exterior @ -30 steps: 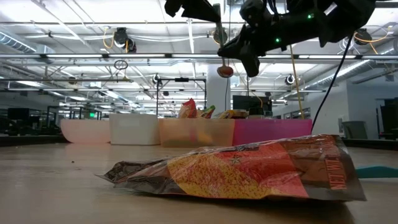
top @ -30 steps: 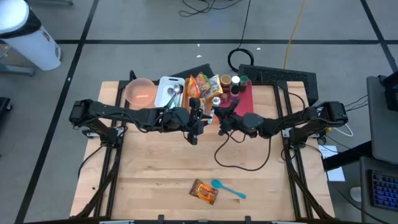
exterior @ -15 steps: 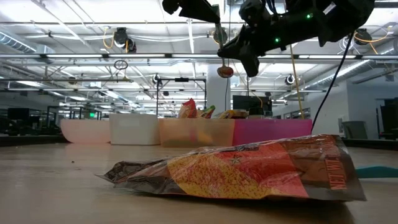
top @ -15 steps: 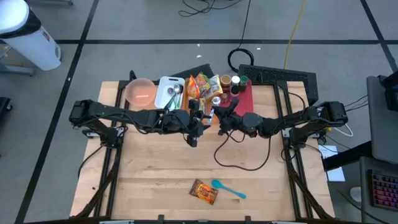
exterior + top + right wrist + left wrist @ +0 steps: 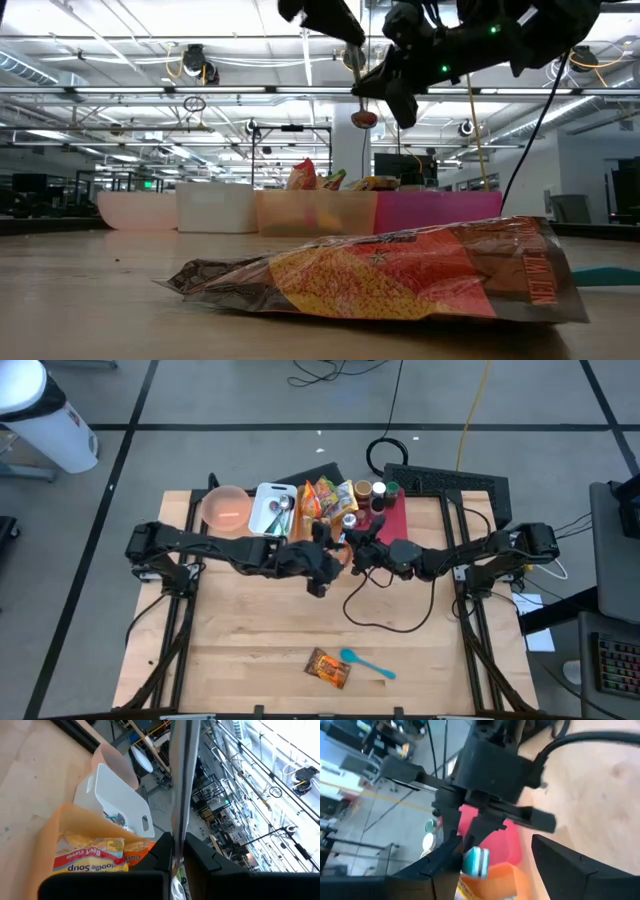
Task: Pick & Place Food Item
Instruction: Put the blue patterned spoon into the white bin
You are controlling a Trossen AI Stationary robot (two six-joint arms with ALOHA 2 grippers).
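Observation:
I next need my left gripper to grip the utensil by its striped handle, taking it over from my right gripper.
An orange snack packet (image 5: 328,668) lies flat on the table near its near edge, large in the low view (image 5: 400,275), beside a blue spoon (image 5: 368,663). My right gripper (image 5: 353,550) is above the table's far middle, in front of the bins, and is shut on a thin metal utensil (image 5: 176,795) with a round reddish end (image 5: 363,118). My left gripper (image 5: 322,567) is open and empty just left of it, and its two fingers (image 5: 445,865) stand apart facing the right gripper. My right gripper pinches the utensil's thin metal shaft (image 5: 175,832) between its two fingers, which lie across it. The utensil stands nearly upright, its round reddish end (image 5: 363,118) hanging below the fingers, lifted clear of the table.
A row of containers stands along the far edge: a pink bowl (image 5: 225,508), a white bin (image 5: 270,510) with utensils, an orange bin (image 5: 325,500) with food packets and a red bin (image 5: 392,520) with jars. A black cable (image 5: 385,622) loops over the table's middle.
My left gripper has moved toward the table's right edge, closer to my right gripper. The right gripper keeps its hold on the utensil, which stays hanging nearly upright.

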